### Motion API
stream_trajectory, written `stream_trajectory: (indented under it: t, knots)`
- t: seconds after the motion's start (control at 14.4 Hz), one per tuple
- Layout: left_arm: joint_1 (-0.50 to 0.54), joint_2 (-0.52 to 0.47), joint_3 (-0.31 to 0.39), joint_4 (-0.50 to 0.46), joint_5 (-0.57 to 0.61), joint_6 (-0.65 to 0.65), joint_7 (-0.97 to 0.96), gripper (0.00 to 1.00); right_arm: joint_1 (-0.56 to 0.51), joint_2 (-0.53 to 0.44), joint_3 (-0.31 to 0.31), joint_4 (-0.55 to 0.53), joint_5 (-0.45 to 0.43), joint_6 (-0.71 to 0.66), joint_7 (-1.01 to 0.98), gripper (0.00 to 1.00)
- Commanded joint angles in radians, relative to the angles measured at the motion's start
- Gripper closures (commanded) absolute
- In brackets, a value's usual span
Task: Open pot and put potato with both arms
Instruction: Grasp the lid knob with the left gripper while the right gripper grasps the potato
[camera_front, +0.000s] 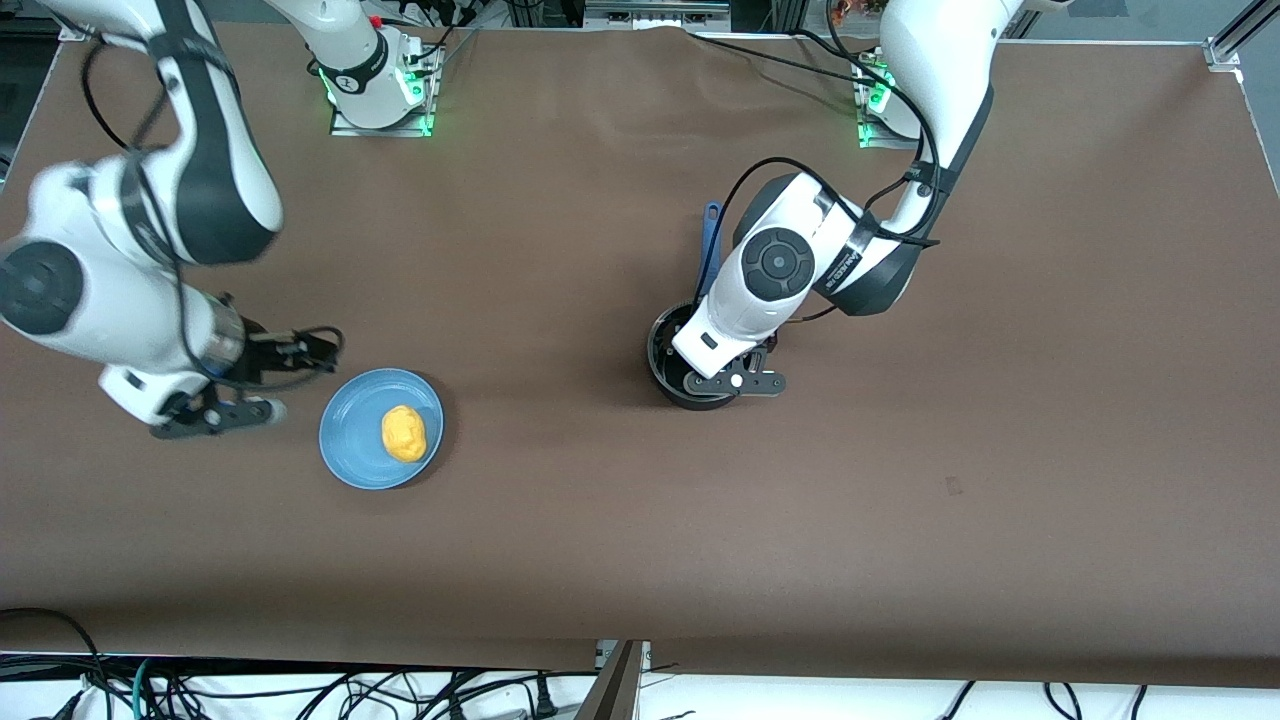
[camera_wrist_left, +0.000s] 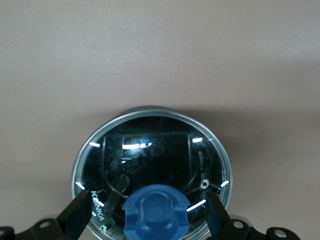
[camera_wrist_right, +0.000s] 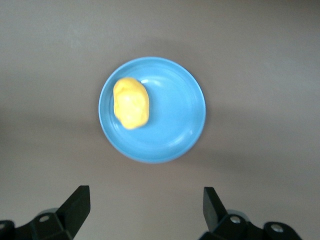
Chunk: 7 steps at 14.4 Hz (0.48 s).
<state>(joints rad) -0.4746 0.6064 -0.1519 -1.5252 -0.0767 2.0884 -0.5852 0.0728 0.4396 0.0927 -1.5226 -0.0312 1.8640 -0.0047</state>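
Observation:
My left gripper needs to come down before it closes on the blue knob (camera_wrist_left: 156, 212), because its fingers are still above the knob over the glass lid (camera_wrist_left: 150, 160).
The black pot (camera_front: 668, 360) stands mid-table with its blue handle (camera_front: 709, 248) pointing toward the arms' bases. Its glass lid (camera_wrist_left: 150, 160) with the blue knob (camera_wrist_left: 156, 212) is on it. My left gripper (camera_wrist_left: 149, 212) is open just above the lid, with one finger on each side of the knob and a gap on both sides. The yellow potato (camera_front: 404, 434) lies on a blue plate (camera_front: 350, 440) toward the right arm's end; it also shows in the right wrist view (camera_wrist_right: 131, 102). My right gripper (camera_wrist_right: 145, 205) is open and empty over bare table beside the plate (camera_wrist_right: 175, 115).
The brown table (camera_front: 900, 480) has open room nearer the front camera and toward the left arm's end. Cables hang along the table's front edge (camera_front: 300, 690).

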Motion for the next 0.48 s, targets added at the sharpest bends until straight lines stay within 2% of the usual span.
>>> stream_trajectory:
  t: [0.0, 0.28, 0.42]
  knots:
    - [-0.035, 0.021, 0.012, 0.014, 0.026, -0.008, -0.022, 0.0, 0.022, 0.083, 0.001, 0.012, 0.017, 0.093, 0.006, 0.0]
    - [-0.041, 0.041, 0.012, 0.011, 0.026, -0.01, -0.019, 0.0, 0.047, 0.198, 0.001, 0.002, 0.017, 0.249, 0.009, 0.0]
    - [-0.039, 0.041, 0.012, 0.011, 0.028, -0.013, -0.016, 0.02, 0.071, 0.223, -0.004, -0.045, 0.016, 0.346, 0.009, 0.0]
